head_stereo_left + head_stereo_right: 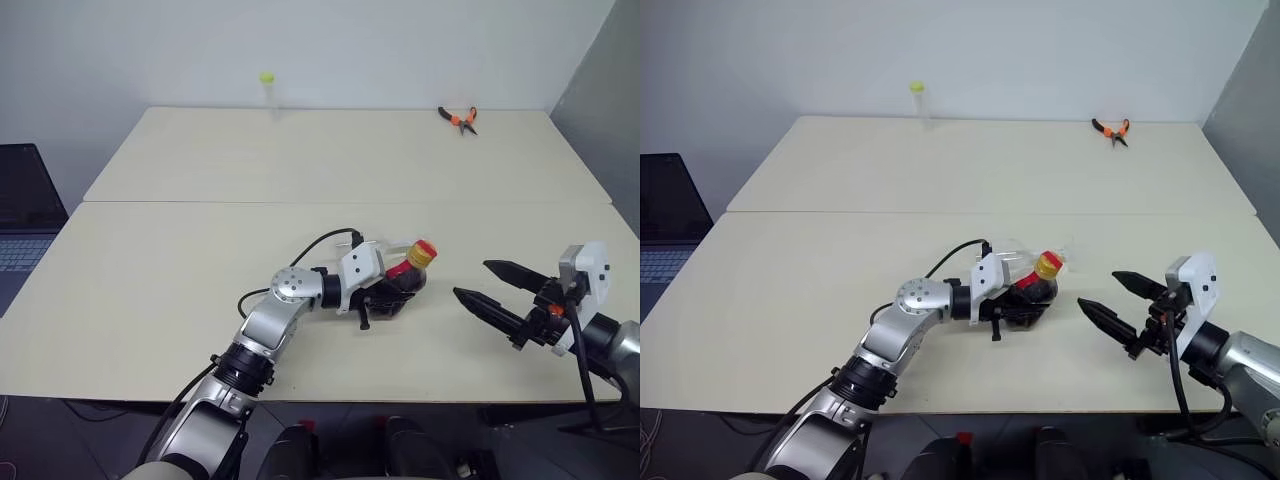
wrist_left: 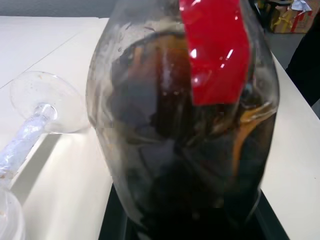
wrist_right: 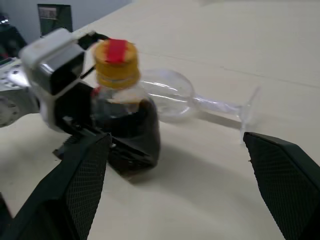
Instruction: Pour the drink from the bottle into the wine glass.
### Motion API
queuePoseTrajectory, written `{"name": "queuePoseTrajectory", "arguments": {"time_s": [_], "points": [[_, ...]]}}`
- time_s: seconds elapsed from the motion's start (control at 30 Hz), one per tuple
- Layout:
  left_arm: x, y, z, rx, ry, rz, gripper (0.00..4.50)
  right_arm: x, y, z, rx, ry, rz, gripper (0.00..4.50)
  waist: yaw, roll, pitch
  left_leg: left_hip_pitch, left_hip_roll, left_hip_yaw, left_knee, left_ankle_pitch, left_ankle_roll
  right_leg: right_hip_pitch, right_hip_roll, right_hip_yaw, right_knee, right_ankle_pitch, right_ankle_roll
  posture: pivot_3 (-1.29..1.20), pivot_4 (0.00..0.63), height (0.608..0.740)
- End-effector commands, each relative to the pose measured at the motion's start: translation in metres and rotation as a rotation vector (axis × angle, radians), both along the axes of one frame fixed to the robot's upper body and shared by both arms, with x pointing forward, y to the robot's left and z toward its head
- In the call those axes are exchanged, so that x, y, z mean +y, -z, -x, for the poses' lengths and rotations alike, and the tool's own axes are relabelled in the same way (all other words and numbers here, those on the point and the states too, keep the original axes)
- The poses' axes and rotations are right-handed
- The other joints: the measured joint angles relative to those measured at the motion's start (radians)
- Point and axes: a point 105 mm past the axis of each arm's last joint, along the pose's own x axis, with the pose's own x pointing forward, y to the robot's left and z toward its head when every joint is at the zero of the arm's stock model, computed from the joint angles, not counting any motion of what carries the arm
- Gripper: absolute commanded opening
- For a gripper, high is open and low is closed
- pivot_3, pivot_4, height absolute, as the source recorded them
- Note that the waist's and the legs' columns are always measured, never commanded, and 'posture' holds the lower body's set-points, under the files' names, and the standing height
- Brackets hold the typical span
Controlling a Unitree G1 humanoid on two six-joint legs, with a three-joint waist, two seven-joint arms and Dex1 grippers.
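Observation:
My right gripper needs to move toward the cap before it closes on it. Its fingers stop short of the yellow cap (image 1: 422, 253), so they would miss it if they closed now.
The bottle (image 1: 408, 270) is small and clear, with a yellow cap and a red label, and stands about upright at the middle of the table. The dark brown drink (image 3: 131, 122) fills its rounded body. My left gripper (image 1: 388, 298) is shut on that body from the left. The wine glass (image 3: 172, 95) lies on its side just behind the bottle. Its stem points right and its foot (image 2: 46, 100) is at the far end. My right gripper (image 1: 470, 279) hovers open to the right of the bottle, pointing at it, with nothing between its fingers (image 3: 80, 185).
Orange-handled pliers (image 1: 458, 118) lie at the table's far right. A thin clear tube with a yellow-green top (image 1: 267, 90) stands at the far edge. A laptop (image 1: 25, 210) sits off the table's left side. The table's front edge runs close under both arms.

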Motion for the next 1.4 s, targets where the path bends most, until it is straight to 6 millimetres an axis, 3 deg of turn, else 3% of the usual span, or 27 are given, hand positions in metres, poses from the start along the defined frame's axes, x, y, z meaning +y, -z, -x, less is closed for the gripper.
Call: {"name": "queuePoseTrajectory", "arguments": {"time_s": [0.03, 0.33, 0.53, 0.7, 1.03, 1.4], "points": [[-0.005, -0.018, 0.003, -0.063, 0.031, 0.044, 0.75, 0.024, -0.023, -0.003, -0.111, -0.038, -0.020, 4.50, -0.002, 0.000, 0.000, 0.000, 0.000, 0.000, 0.000, 0.000, 0.000, 0.000, 0.000, 0.000, 0.000, 0.000, 0.000, 0.00, 0.150, 0.740], [-0.007, -0.017, 0.004, -0.063, 0.038, 0.042, 0.75, 0.056, -0.036, -0.030, -0.211, 0.011, -0.052, 4.50, 0.001, 0.000, 0.000, -0.001, -0.001, -0.001, 0.000, 0.000, -0.001, -0.001, -0.001, -0.001, -0.001, 0.000, 0.000, 0.00, 0.150, 0.740], [-0.007, -0.017, 0.004, -0.063, 0.038, 0.044, 0.75, 0.041, -0.030, -0.034, -0.190, 0.056, -0.027, 4.50, 0.004, 0.000, 0.000, -0.002, -0.001, -0.001, 0.001, 0.000, 0.000, -0.001, -0.002, -0.001, -0.001, 0.000, 0.000, 0.00, 0.150, 0.740], [-0.007, -0.016, 0.004, -0.061, 0.038, 0.046, 0.75, 0.030, -0.025, -0.024, -0.153, 0.049, -0.026, 4.50, 0.003, 0.000, 0.000, -0.001, -0.001, -0.001, 0.000, 0.000, 0.000, -0.001, -0.001, -0.001, -0.001, 0.000, 0.000, 0.00, 0.150, 0.740], [-0.008, -0.016, 0.003, -0.063, 0.040, 0.046, 0.75, 0.034, -0.028, 0.005, -0.052, -0.094, -0.093, 4.50, 0.002, 0.000, 0.000, -0.001, 0.000, -0.001, 0.000, 0.000, 0.000, -0.001, -0.001, -0.001, 0.000, 0.000, 0.000, 0.00, 0.150, 0.740], [-0.010, -0.016, 0.003, -0.063, 0.041, 0.048, 0.75, 0.051, -0.027, -0.022, -0.086, 0.004, -0.132, 4.50, 0.001, 0.000, 0.000, -0.001, -0.001, -0.001, 0.000, 0.000, 0.000, 0.000, -0.001, -0.001, 0.000, 0.000, 0.000, 0.00, 0.150, 0.740]]}}
